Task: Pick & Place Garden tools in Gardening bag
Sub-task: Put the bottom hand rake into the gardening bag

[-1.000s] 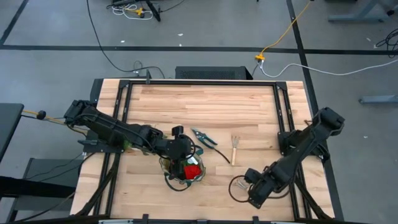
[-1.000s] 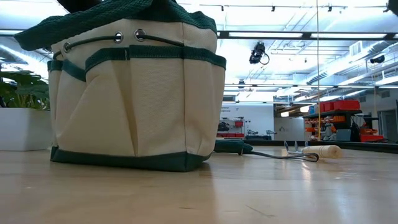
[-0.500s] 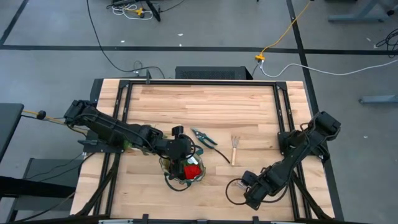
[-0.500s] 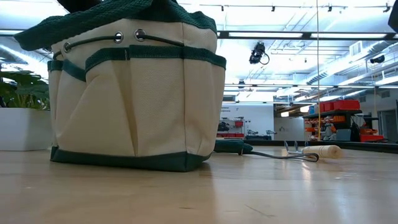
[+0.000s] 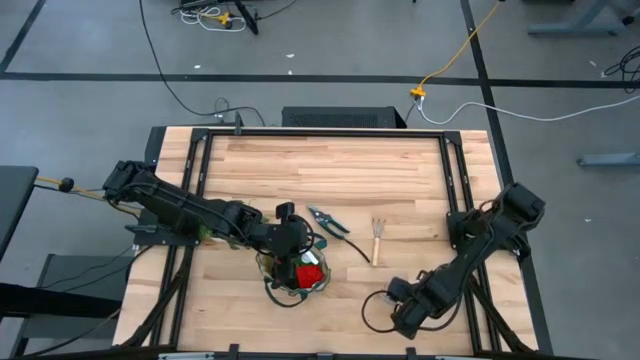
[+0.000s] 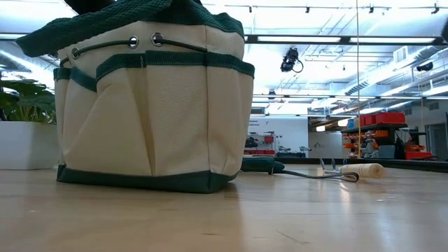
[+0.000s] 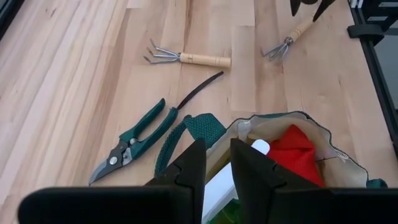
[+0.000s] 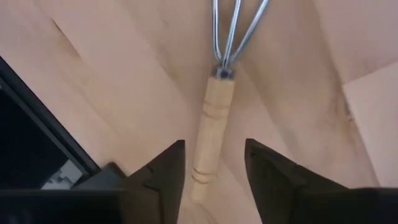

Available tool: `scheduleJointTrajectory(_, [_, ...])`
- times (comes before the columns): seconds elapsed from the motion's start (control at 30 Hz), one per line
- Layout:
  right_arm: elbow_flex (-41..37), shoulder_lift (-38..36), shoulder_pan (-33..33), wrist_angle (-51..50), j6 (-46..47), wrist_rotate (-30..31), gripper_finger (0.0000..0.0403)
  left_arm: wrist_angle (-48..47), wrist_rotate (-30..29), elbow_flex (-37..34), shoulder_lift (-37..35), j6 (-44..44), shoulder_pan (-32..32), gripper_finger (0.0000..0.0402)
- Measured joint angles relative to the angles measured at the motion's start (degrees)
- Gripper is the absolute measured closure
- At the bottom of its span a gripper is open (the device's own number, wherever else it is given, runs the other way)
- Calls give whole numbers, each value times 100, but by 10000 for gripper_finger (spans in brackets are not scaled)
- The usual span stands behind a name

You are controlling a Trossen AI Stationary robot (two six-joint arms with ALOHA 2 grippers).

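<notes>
I need to grab the second hand rake by its wooden handle with my right gripper next. Then I can put the rake away in the gardening bag.
The beige gardening bag (image 5: 295, 272) with green trim stands on its base near the table's front; it also fills the left of the low view (image 6: 154, 105). Red gloves (image 7: 297, 152) and the spray bottle's white trigger (image 7: 260, 147) show inside it. My left gripper (image 7: 216, 171) is open at the bag's rim. The pruning shears (image 5: 328, 222) and one hand rake (image 5: 377, 240) lie flat on the table beside the bag. My right gripper (image 8: 214, 171) is open low over the second rake's wooden handle (image 8: 211, 134), one finger on each side, not touching. My left gripper's two fingers stand apart at the bag's top, on the side facing the shears. The fingers come from above, slanting down from the table's left. The bag stays upright with its base on the table.
Black frame rails (image 5: 452, 180) run along the table's sides. A green loop handle (image 7: 186, 134) of the bag hangs out toward the shears. A dark strap or cord (image 7: 199, 90) lies between the shears and the first rake. Bare wood lies across the table's far half.
My right gripper has moved a little toward the table's left and near edge, closing in on the second rake's handle. The left gripper, the bag and the loose tools have stayed where they were.
</notes>
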Motion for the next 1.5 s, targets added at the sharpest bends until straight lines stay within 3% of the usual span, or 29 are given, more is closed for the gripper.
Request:
scheduleJointTrajectory(0.93, [16, 734, 14, 396, -259, 54, 236, -4, 2, 0, -2, 12, 0, 323])
scheduleJointTrajectory(1.07, [15, 736, 14, 367, -261, 105, 262, -5, 0, 0, -2, 12, 0, 323])
scheduleJointTrajectory(1.33, [15, 732, 14, 337, -265, 116, 356, -4, 0, 0, -2, 12, 0, 323])
scheduleJointTrajectory(1.5, [15, 732, 14, 338, -367, 114, 358, -4, 2, 0, -2, 12, 0, 323])
